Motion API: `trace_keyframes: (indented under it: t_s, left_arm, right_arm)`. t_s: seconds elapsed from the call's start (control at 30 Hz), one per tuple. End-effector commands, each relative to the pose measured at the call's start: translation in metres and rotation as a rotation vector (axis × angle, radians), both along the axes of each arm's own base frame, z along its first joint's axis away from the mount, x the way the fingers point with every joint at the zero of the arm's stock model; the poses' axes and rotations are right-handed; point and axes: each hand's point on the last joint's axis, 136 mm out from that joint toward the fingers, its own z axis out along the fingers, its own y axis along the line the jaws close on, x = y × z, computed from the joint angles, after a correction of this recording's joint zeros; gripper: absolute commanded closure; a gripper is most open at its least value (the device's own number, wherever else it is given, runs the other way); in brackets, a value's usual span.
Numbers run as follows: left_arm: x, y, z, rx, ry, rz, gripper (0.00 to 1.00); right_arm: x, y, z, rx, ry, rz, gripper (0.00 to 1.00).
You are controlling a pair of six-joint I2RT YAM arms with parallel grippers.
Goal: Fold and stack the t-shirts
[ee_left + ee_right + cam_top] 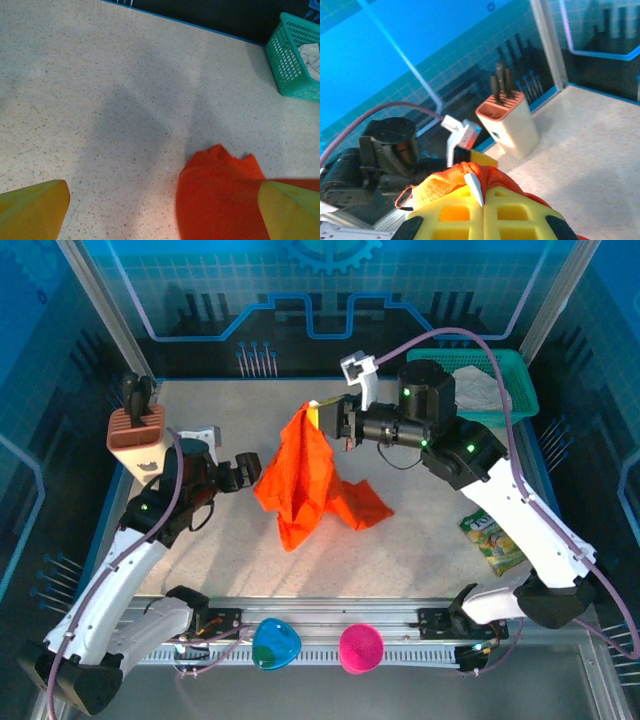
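Note:
Next, my left gripper grabs the orange t-shirt's free side edge (264, 489) (183, 199), apart from my right gripper's bunched edge, to spread the cloth for folding.
The orange t-shirt (305, 475) hangs in a peak from my right gripper (320, 416), its lower folds spread on the table. In the right wrist view the yellow fingers of that gripper (482, 202) are shut on a bunched orange edge (442, 185). My left gripper (246, 470) stands open just left of the hanging cloth, apart from it. The left wrist view has the left gripper (164, 194) spread wide, with the orange shirt (220, 195) lying by the right finger (292, 210). An off-white t-shirt (478, 386) lies crumpled in the teal basket (523, 390).
A knife block (136, 435) stands at the table's far left, and it sits past the cloth in the right wrist view (507, 122). A green snack packet (490, 540) lies near the right arm. A blue bowl (274, 643) and a pink bowl (360, 648) rest on the front rail.

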Motion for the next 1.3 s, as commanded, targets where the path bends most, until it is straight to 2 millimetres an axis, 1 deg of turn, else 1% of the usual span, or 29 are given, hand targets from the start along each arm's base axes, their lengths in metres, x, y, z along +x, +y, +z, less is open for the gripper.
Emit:
trace_keyframes:
  t_s: [0.0, 0.1, 0.13, 0.2, 0.27, 0.3, 0.37, 0.43, 0.47, 0.53, 0.57, 0.63, 0.67, 0.7, 0.77, 0.83, 0.9, 1.0, 1.1, 1.13, 1.17, 1.2, 1.27]
  left_arm:
    - [-0.005, 0.008, 0.017, 0.027, -0.022, 0.028, 0.02]
    - [-0.006, 0.009, 0.021, 0.033, -0.023, 0.027, 0.02]
    - [-0.006, 0.009, 0.021, 0.033, -0.020, 0.028, 0.02]
    - [-0.005, 0.008, 0.019, 0.030, -0.009, 0.025, 0.02]
    - [-0.003, 0.004, 0.013, 0.019, 0.011, 0.019, 0.02]
    - [-0.001, 0.003, 0.010, 0.013, 0.023, 0.017, 0.02]
    - [0.002, -0.004, 0.000, -0.007, 0.052, 0.005, 0.03]
    - [0.004, -0.012, -0.009, -0.026, 0.080, -0.011, 0.03]
    - [0.005, -0.017, -0.015, -0.035, 0.095, -0.021, 0.04]
    - [0.008, -0.026, -0.026, -0.037, 0.122, -0.038, 0.04]
    - [0.009, -0.031, -0.034, -0.034, 0.140, -0.047, 0.04]
    - [0.012, -0.041, -0.048, -0.030, 0.177, -0.062, 0.04]
    - [0.014, -0.047, -0.057, -0.028, 0.199, -0.071, 0.04]
    - [0.015, -0.053, -0.064, -0.028, 0.217, -0.079, 0.04]
    - [0.020, -0.065, -0.080, -0.029, 0.255, -0.099, 0.04]
    - [0.027, -0.079, -0.097, -0.030, 0.292, -0.117, 0.04]
    - [0.038, -0.090, -0.110, -0.029, 0.313, -0.126, 0.06]
    - [0.062, -0.102, -0.128, -0.019, 0.329, -0.114, 0.10]
    - [0.092, -0.113, -0.142, -0.001, 0.333, -0.097, 0.13]
    - [0.102, -0.121, -0.148, -0.001, 0.338, -0.107, 0.15]
    - [0.110, -0.128, -0.155, -0.001, 0.348, -0.120, 0.17]
    - [0.119, -0.137, -0.161, -0.010, 0.358, -0.140, 0.19]
    - [0.132, -0.154, -0.172, -0.034, 0.379, -0.182, 0.25]
  right_arm:
    - [0.007, -0.012, -0.002, 0.000, 0.014, -0.101, 1.00]
    - [0.027, -0.056, -0.038, -0.109, 0.053, -0.326, 1.00]
    - [0.034, -0.076, -0.054, -0.140, 0.087, -0.409, 1.00]
    - [0.046, -0.118, -0.090, -0.177, 0.168, -0.549, 1.00]
    - [0.054, -0.165, -0.137, -0.202, 0.278, -0.698, 1.00]
    - [0.056, -0.185, -0.161, -0.212, 0.329, -0.754, 1.00]
    - [0.054, -0.230, -0.217, -0.245, 0.441, -0.883, 1.00]
    - [0.048, -0.266, -0.266, -0.287, 0.531, -0.985, 1.00]
    - [0.040, -0.284, -0.299, -0.327, 0.595, -1.029, 1.00]
    - [0.029, -0.308, -0.344, -0.375, 0.690, -1.079, 1.00]
    - [0.024, -0.318, -0.362, -0.390, 0.732, -1.096, 1.00]
    - [0.016, -0.331, -0.387, -0.414, 0.796, -1.106, 1.00]
    - [0.015, -0.334, -0.393, -0.423, 0.814, -1.103, 1.00]
    - [0.014, -0.336, -0.396, -0.435, 0.820, -1.098, 0.95]
    - [0.017, -0.333, -0.395, -0.444, 0.816, -1.067, 0.75]
    - [0.022, -0.326, -0.383, -0.429, 0.790, -1.020, 0.55]
    - [0.024, -0.319, -0.369, -0.434, 0.754, -0.981, 0.44]
    - [0.022, -0.309, -0.347, -0.493, 0.694, -0.941, 0.32]
    - [0.015, -0.293, -0.329, -0.561, 0.630, -0.886, 0.22]
    - [0.012, -0.286, -0.325, -0.585, 0.612, -0.863, 0.18]
    - [0.010, -0.279, -0.321, -0.598, 0.597, -0.840, 0.09]
    - [0.007, -0.269, -0.318, -0.607, 0.584, -0.806, 0.06]
    - [0.004, -0.251, -0.316, -0.609, 0.564, -0.746, 0.05]
